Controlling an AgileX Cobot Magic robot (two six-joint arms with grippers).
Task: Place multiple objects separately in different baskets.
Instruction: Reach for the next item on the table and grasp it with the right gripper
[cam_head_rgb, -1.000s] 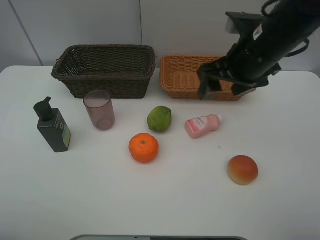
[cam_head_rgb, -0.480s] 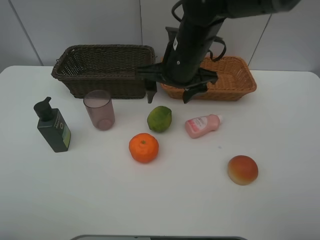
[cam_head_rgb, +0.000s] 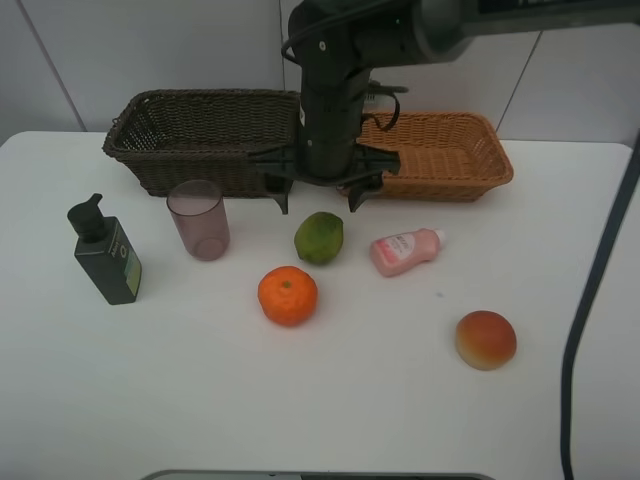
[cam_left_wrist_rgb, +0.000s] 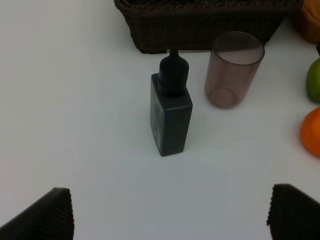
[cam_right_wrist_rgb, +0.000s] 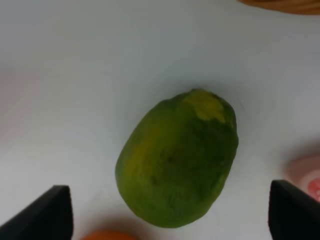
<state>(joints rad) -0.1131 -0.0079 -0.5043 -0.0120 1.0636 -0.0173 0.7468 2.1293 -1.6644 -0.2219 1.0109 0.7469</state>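
Observation:
The robot's right gripper next needs to grab the green fruit by its rounded middle (cam_right_wrist_rgb: 175, 160), leaving out the yellow patch (cam_right_wrist_rgb: 206, 106), to place the fruit in a basket.
My right gripper (cam_head_rgb: 318, 200) hangs open just above the green citrus (cam_head_rgb: 318, 238), one finger on each side of it. The right wrist view shows the citrus (cam_right_wrist_rgb: 177, 160) lying between the open fingertips (cam_right_wrist_rgb: 45, 212) with nothing gripped. On the table lie the orange (cam_head_rgb: 288, 296), pink lotion bottle (cam_head_rgb: 405, 250) and red-yellow fruit (cam_head_rgb: 485, 340). The dark green pump bottle (cam_head_rgb: 105, 255) and mauve cup (cam_head_rgb: 198, 220) stand upright at left. The dark brown basket (cam_head_rgb: 210, 140) and light tan basket (cam_head_rgb: 440, 155) sit at the back. My left gripper (cam_left_wrist_rgb: 170, 215) is open, short of the pump bottle (cam_left_wrist_rgb: 171, 115).
The right arm reaches across the gap between the two baskets from the upper right. A dark cable (cam_head_rgb: 595, 290) hangs down the right edge of the exterior view. White table surface lies bare in front of the objects.
The right arm has swung left from over the light tan basket and now hovers over the green citrus. No object has moved.

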